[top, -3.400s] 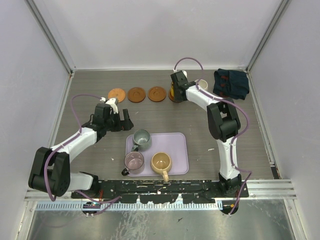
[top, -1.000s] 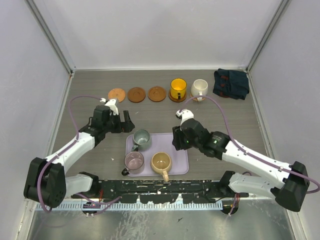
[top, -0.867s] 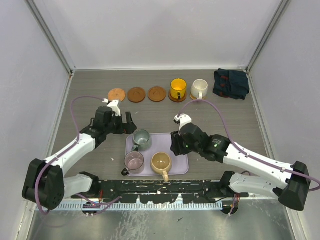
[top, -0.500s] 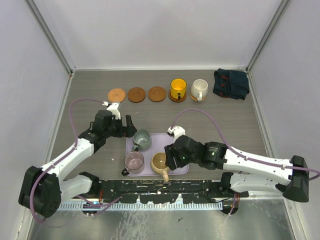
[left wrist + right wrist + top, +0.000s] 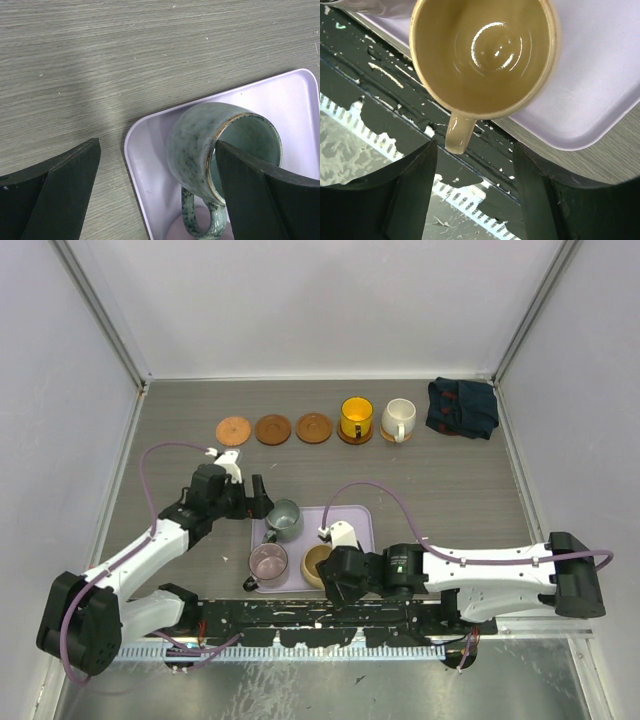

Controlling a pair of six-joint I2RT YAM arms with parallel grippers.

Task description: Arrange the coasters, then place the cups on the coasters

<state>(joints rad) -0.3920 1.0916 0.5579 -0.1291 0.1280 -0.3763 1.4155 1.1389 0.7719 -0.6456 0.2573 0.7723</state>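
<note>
The tan cup's base needs to stay free to sit on a coaster. My right gripper will grab the cup by its handle next.
Three bare brown coasters lie in a row at the back. To their right, the yellow cup and the white cup each stand on a coaster. On the lavender tray are the grey-green cup, the pinkish-purple cup and the tan cup. My left gripper is open, one finger outside the tray and the other over the mouth of the grey-green cup. My right gripper is open above the tan cup's handle, which sits between its fingertips, untouched.
A dark folded cloth lies at the back right corner. The black front rail runs right under the tan cup's handle, past the tray's edge. Grey walls close in both sides.
The right arm has swung from the table's back down to the front edge over the tan cup, its jaws widening. The left gripper has crept closer to the grey-green cup.
</note>
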